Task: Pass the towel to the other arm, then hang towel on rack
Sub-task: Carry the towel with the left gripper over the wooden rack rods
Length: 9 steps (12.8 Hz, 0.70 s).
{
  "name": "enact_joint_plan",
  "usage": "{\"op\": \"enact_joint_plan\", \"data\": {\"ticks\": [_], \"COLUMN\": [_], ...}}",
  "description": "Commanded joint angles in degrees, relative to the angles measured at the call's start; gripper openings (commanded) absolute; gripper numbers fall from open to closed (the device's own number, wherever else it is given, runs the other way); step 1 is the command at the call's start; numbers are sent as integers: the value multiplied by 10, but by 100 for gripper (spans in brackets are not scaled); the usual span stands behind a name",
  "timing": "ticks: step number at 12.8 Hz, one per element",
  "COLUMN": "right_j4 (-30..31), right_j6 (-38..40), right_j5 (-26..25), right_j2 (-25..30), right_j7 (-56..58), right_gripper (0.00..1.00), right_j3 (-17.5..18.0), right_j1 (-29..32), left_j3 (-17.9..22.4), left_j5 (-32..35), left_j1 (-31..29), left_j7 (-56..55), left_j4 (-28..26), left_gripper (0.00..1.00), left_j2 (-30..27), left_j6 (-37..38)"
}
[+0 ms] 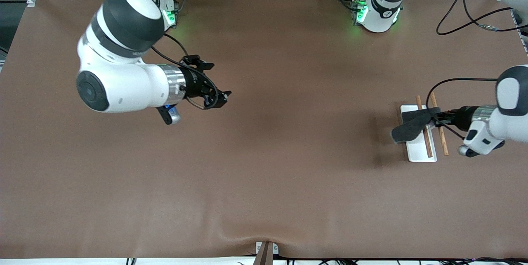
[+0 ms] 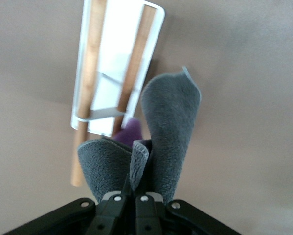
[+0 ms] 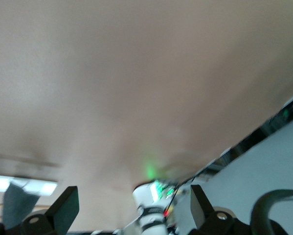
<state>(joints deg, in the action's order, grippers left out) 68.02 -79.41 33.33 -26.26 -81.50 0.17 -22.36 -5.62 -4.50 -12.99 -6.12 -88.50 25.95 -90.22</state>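
The towel's flaps are hovering above the brown rods and casting a detached shadow. The towel needs to go about 8 cm to my left and about 2 cm lower before my left gripper lets go of it.
The towel (image 1: 412, 125), dark grey with a little purple showing (image 2: 131, 131), hangs folded from my left gripper (image 1: 438, 117), which is shut on its edge. It hangs over the rack (image 1: 420, 149), across the end of the rack farther from the front camera. The rack is a white base plate with two brown rods (image 1: 442, 139). In the left wrist view the grey towel (image 2: 170, 127) droops in front of the rack (image 2: 114, 54), with the gripper (image 2: 134, 197) pinching it. My right gripper (image 1: 223, 98) waits open and holds nothing, up over the table toward the right arm's end; its fingers (image 3: 65, 208) stand wide apart.
A black cable (image 1: 462, 23) loops on the table near the left arm's base (image 1: 377, 13). A small bracket (image 1: 266, 251) sits at the table's front edge. Brown table surface (image 1: 297, 153) stretches between the two arms.
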Motion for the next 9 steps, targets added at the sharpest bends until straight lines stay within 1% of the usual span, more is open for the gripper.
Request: {"op": "enact_joint_plan", "data": {"ticks": [1,4,6,9], "right_j4": [13,14,19,25], "right_j6": [22,70,81,104], "right_j5": [-86,-157,-190,-242], "right_j2": [33,45,58,73], "right_j7": [55,165,228,375], "right_gripper": [100,100,100,100], "right_j3": [4,4,4,4], "right_j1": [6,20,36,66], "left_j3": [-7,-7,-6,-6], "left_j5": [16,18,18,20], "left_j1": [-16,-27,-27,-31], "left_j7": [31,58,69,96], "left_j4": [6,6,8,23], "left_gripper": [0,0,0,0], "left_j2": [9,10,10,17], "left_j6": [-4,-8,-21,-25]}}
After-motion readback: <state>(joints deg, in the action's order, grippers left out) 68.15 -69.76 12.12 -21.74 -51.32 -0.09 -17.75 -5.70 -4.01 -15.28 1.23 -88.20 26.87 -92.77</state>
